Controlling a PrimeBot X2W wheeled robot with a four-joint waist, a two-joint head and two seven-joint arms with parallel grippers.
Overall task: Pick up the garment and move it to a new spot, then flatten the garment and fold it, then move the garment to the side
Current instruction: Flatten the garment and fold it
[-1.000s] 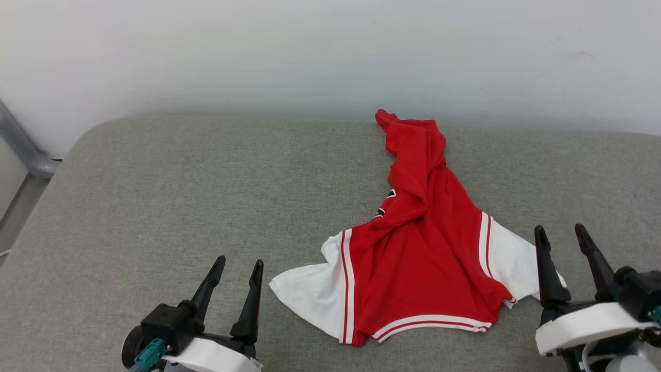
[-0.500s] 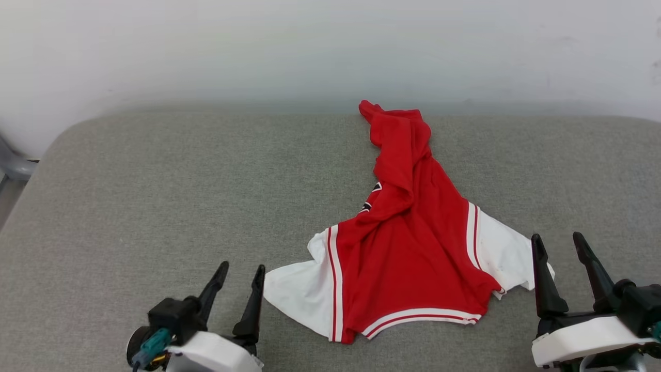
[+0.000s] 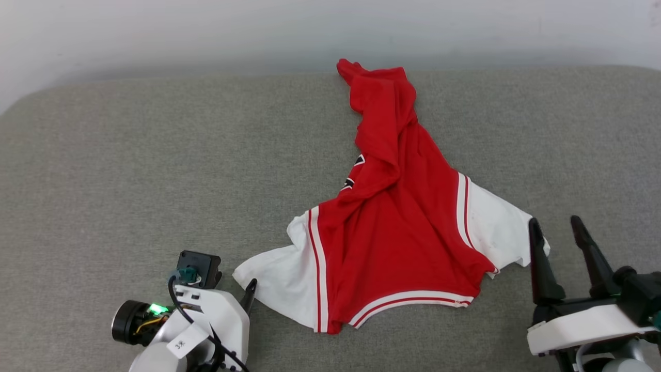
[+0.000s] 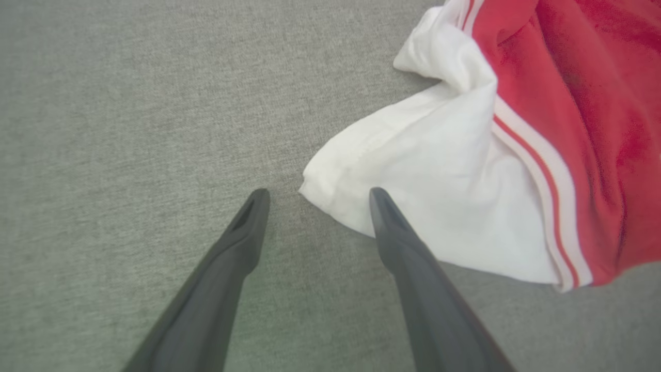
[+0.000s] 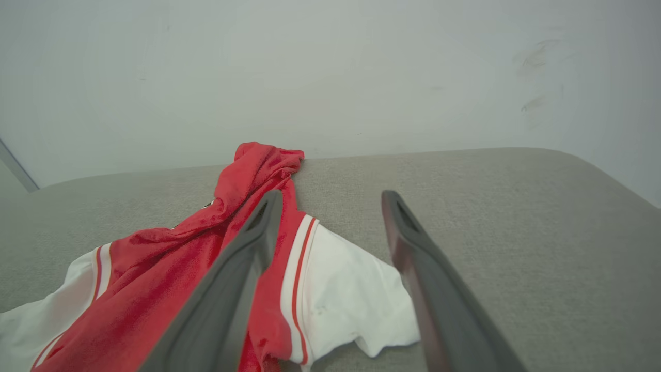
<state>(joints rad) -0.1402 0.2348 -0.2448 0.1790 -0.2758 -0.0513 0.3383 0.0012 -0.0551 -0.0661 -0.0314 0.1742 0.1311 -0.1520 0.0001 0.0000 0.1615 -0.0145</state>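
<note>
I need to grip the white sleeve [image 3: 286, 282] by its cuff corner [image 3: 238, 273] with my left gripper next, to lift the garment and flatten it.
The garment [image 3: 397, 227] lies crumpled on the grey cushion [image 3: 129, 170], its red body bunched into a narrow ridge toward the wall and both white sleeves spread near me. Dark lettering peeks from a fold. My left gripper [image 4: 318, 191] is open and points down at the left sleeve's corner [image 4: 413, 181]; one finger [image 4: 403, 248] is over the white cloth, the other over bare cushion. In the head view one left fingertip [image 3: 251, 285] shows beside that sleeve [image 3: 279, 279]. My right gripper [image 3: 554, 220] is open, holds nothing, and stands at the right sleeve's [image 3: 496, 227] outer edge, also seen from its wrist [image 5: 331, 194].
A pale wall [image 3: 206, 31] runs along the cushion's far edge, close behind the garment's bunched end. The cushion rounds off at the far left corner [image 3: 20, 103]. Bare grey fabric stretches wide to the left of the garment and some to its right [image 5: 516, 217].
The head camera has tipped downward, shifting the whole picture. My left gripper has turned its fingers down and come close to the white sleeve corner. The right gripper keeps its place by the other sleeve.
</note>
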